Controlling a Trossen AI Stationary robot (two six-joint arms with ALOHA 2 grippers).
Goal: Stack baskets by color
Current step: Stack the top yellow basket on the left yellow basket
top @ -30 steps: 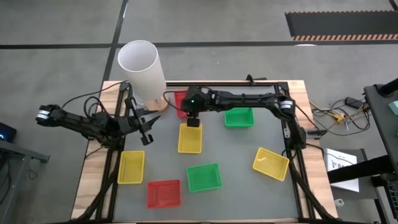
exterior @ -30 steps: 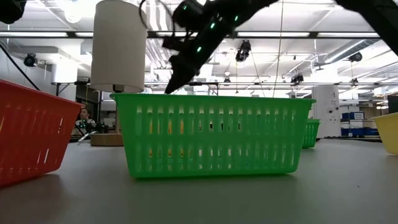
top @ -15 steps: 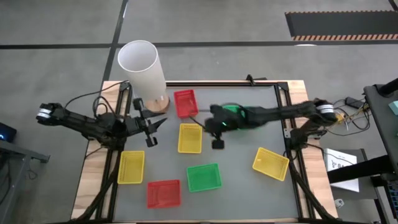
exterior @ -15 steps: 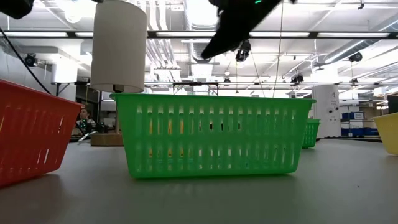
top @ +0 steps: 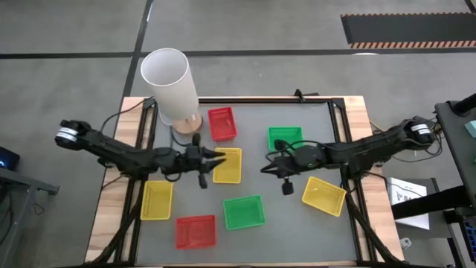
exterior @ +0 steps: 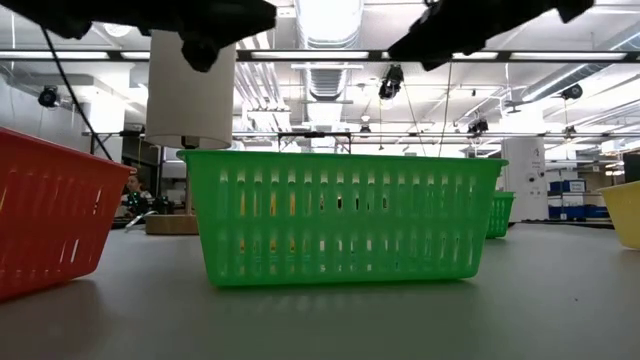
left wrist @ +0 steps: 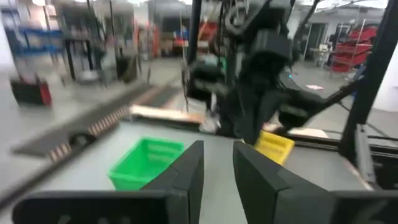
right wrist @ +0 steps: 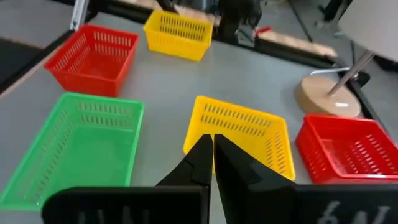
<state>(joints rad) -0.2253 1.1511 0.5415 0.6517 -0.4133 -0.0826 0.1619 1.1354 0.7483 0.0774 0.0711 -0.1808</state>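
Observation:
Next, my left gripper grabs the middle basket's short-end rim point(top: 227, 182) to stack the middle yellow basket onto another yellow basket point(top: 156, 201).
Seven baskets rest bottom-down on the grey table: red point(top: 222, 123), green point(top: 285, 138) and yellow point(top: 227, 165) in the far half; yellow point(top: 157, 199), red point(top: 195, 231), green point(top: 244, 212) and yellow point(top: 323, 195) in the near half. My left gripper point(top: 216, 158) hovers level above the middle yellow basket's left edge, fingers point(left wrist: 189, 168) slightly apart, nothing between them. My right gripper point(top: 265, 170) hangs above bare table between that basket point(right wrist: 239, 134) and the right yellow one. It is shut point(right wrist: 211, 149) and holds nothing.
A tall white cylinder point(top: 169, 82) on a round wooden base point(right wrist: 326, 99) stands at the far left corner, next to the red basket point(right wrist: 345, 149). A black frame point(top: 338, 112) borders the table. Bare table shows between the baskets in the middle and at the near right.
My right gripper has drawn back from above the far end of the middle yellow basket, toward the table's right and near side. My left gripper has reached from the left edge toward that basket, sinking a little and rolling. No basket has moved.

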